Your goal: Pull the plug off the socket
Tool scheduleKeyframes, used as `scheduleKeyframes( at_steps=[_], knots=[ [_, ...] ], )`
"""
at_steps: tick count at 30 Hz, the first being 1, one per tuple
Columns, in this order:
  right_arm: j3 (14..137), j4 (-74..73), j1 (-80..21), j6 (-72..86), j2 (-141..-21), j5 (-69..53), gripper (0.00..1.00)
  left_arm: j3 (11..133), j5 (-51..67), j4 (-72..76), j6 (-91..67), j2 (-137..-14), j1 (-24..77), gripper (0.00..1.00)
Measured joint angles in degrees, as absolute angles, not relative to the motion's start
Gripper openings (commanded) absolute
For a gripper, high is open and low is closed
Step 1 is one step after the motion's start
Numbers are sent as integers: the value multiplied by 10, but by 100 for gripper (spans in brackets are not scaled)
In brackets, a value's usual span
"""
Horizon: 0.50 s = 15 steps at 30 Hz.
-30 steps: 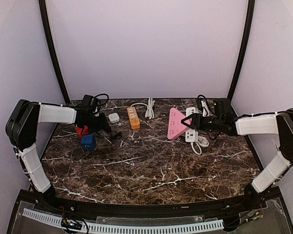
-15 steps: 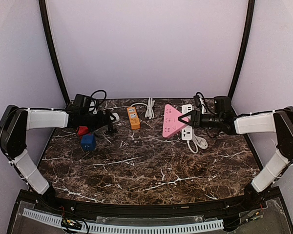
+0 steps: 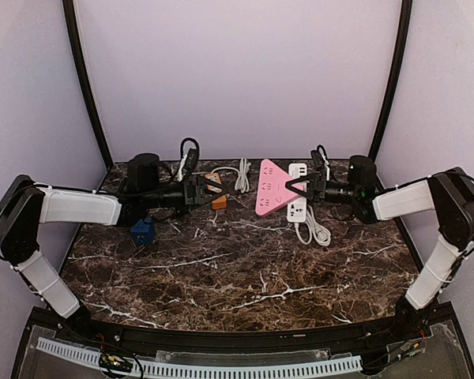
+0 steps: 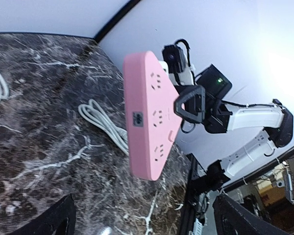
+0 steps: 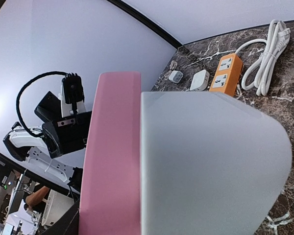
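Next, the left gripper grabs the edge of the socket [image 4: 149, 122] opposite the right gripper's corner, so my right gripper can then let go.
The socket is a pink triangular power strip [image 3: 270, 189], lifted off the marble table and tilted up on edge. My right gripper [image 3: 302, 188] is shut on its right corner. In the left wrist view the pink socket [image 4: 149, 122] faces me, the outlets on its face are bare, and the right gripper [image 4: 190, 104] grips its far edge. The right wrist view is mostly filled by a white surface close up, with the socket's pink side [image 5: 115, 156] to the left of it. My left gripper [image 3: 208, 186] hovers open over the orange strip, pointing at the socket, with nothing between its fingers [image 4: 56, 220]. A white plug is in view at the end of the orange strip's cord.
An orange power strip [image 3: 218, 199] lies partly under the left gripper. A white power strip [image 3: 297, 207] with its looped cord [image 3: 310, 233] is up against the socket and moves with it. A coiled white cable [image 3: 242, 175] sits at the back, a blue cube [image 3: 142, 230] at the left.
The left gripper opened and swung right, from beside the blue cube to above the orange strip. The right gripper raised and tilted the pink socket further.
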<state>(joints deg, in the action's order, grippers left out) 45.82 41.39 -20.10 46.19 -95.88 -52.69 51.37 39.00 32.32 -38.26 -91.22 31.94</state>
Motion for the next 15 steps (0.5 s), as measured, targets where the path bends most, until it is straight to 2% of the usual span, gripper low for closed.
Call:
scheduleKeyframes(
  at_steps=[8, 15],
  knots=[
    [440, 485, -207, 516, -970, -556, 0, 545, 447, 466, -471, -1030, 371, 89],
    [439, 519, -221, 542, -977, -571, 0, 573, 465, 530, -524, -1082, 393, 77]
  ],
)
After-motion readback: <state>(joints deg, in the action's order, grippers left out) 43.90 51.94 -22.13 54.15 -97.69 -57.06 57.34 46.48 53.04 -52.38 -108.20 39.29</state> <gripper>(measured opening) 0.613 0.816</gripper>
